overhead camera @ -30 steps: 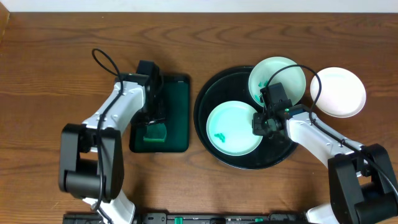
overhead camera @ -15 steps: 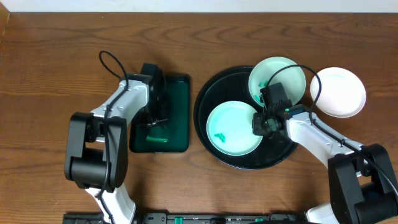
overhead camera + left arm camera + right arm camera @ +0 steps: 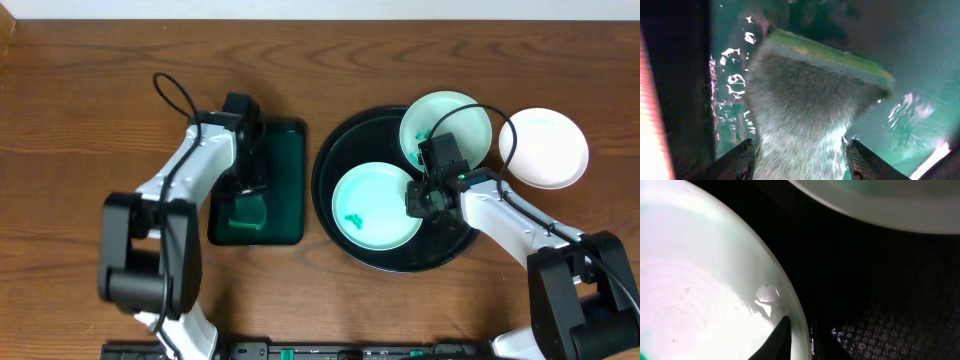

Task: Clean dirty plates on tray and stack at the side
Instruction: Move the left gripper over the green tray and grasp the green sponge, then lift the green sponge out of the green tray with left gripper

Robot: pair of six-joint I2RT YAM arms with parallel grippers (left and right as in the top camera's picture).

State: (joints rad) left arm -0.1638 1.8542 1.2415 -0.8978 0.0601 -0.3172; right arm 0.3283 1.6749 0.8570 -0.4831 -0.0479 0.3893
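The left gripper grabs the green sponge by its sides next, which leaves the sponge's far end free to clean the smeared plate.
On the round black tray [image 3: 335,160], the front plate [image 3: 377,207] carries small teal smears. My right gripper [image 3: 422,200] is shut on that plate's right rim; in the right wrist view the gripper [image 3: 802,337] straddles the pale rim [image 3: 790,300]. A second smeared plate [image 3: 446,128] leans on the tray's back right rim. Off the tray, on the table to the right, lies a third, clean-looking plate [image 3: 545,148]. My left gripper [image 3: 247,195] hangs over a wet green sponge [image 3: 247,214]. The gripper [image 3: 800,150] is open, and its fingers [image 3: 737,160] flank the sponge [image 3: 810,90].
The sponge lies in a small rectangular dark green tray [image 3: 285,190] left of the black tray, with water glinting on its floor [image 3: 920,75]. Both arms' cables loop above the table. The wooden table [image 3: 80,120] extends to the left.
The left arm swayed a little over the green tray and its jaws pinched the sponge, then spread again. The right arm and the plates have not moved.
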